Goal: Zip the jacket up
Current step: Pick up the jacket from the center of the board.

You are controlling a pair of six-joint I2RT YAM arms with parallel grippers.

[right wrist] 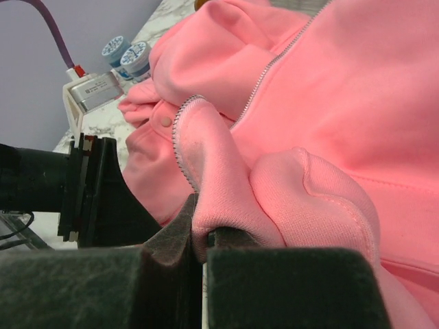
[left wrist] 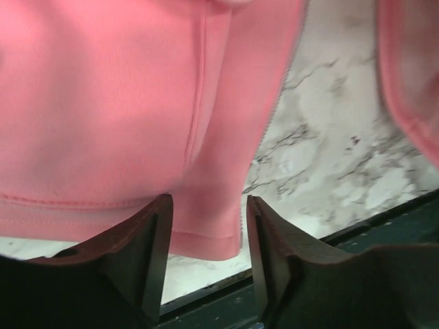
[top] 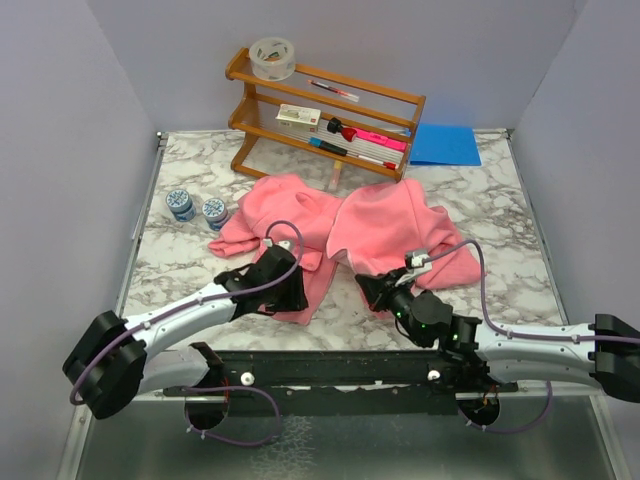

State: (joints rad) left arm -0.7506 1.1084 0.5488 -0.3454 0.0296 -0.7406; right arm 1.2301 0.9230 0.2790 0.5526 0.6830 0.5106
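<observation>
The corner of the jacket panel is flat on the marble, below my left gripper's fingers, so they would miss it if they closed now. My left gripper needs to go down first, then close on the panel's corner.
The pink fleece jacket (top: pixel 350 225) lies open on the marble table, its two front halves spread apart. My left gripper (top: pixel 290 295) is open just above the bottom corner of the left front panel (left wrist: pixel 206 226); the zipper edge (left wrist: pixel 274 110) runs up from between the fingers. My right gripper (top: pixel 368 292) is shut on the bottom hem of the right front panel (right wrist: pixel 226 205), the fabric bunched up between the jaws. The zipper teeth (right wrist: pixel 180 137) curl over the pinched fold.
A wooden rack (top: pixel 325 110) with pens, a box and a tape roll (top: pixel 272 58) stands at the back. Two small blue jars (top: pixel 196 206) sit left of the jacket. A blue folder (top: pixel 445 145) lies back right. The table's dark front rail (left wrist: pixel 370 226) is close.
</observation>
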